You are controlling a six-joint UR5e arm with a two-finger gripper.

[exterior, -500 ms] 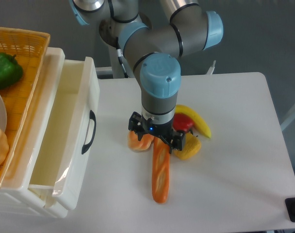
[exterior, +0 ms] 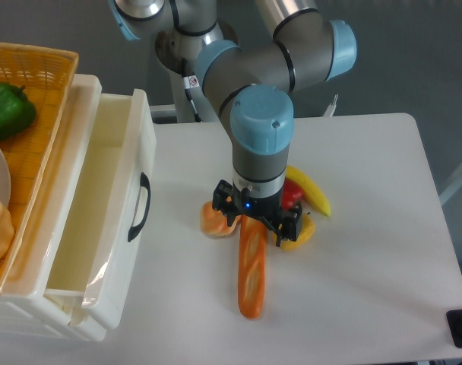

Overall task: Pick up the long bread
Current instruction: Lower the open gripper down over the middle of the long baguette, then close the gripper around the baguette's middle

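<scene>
Next, my gripper grabs the baguette around its middle to pick up the long bread [exterior: 251, 281].
The long bread [exterior: 251, 281] is a slim orange-brown baguette with pale slashes, lying lengthwise on the white table and pointing toward the front edge. My gripper [exterior: 255, 222] hangs straight down over its far end. The black fingers [exterior: 225, 207] stand spread on either side of the loaf, open, and that end of the bread is hidden under the wrist.
A round orange bun [exterior: 212, 220] touches the gripper's left side. A banana [exterior: 314, 194], a red pepper [exterior: 294, 195] and a yellow piece [exterior: 301, 234] crowd its right. An open white drawer [exterior: 87, 228] stands at the left, under a wicker basket [exterior: 41, 114] holding a green pepper [exterior: 7, 108].
The gripper has shifted a little to the right and toward the front, staying over the bread's far end. The bread has not moved.
</scene>
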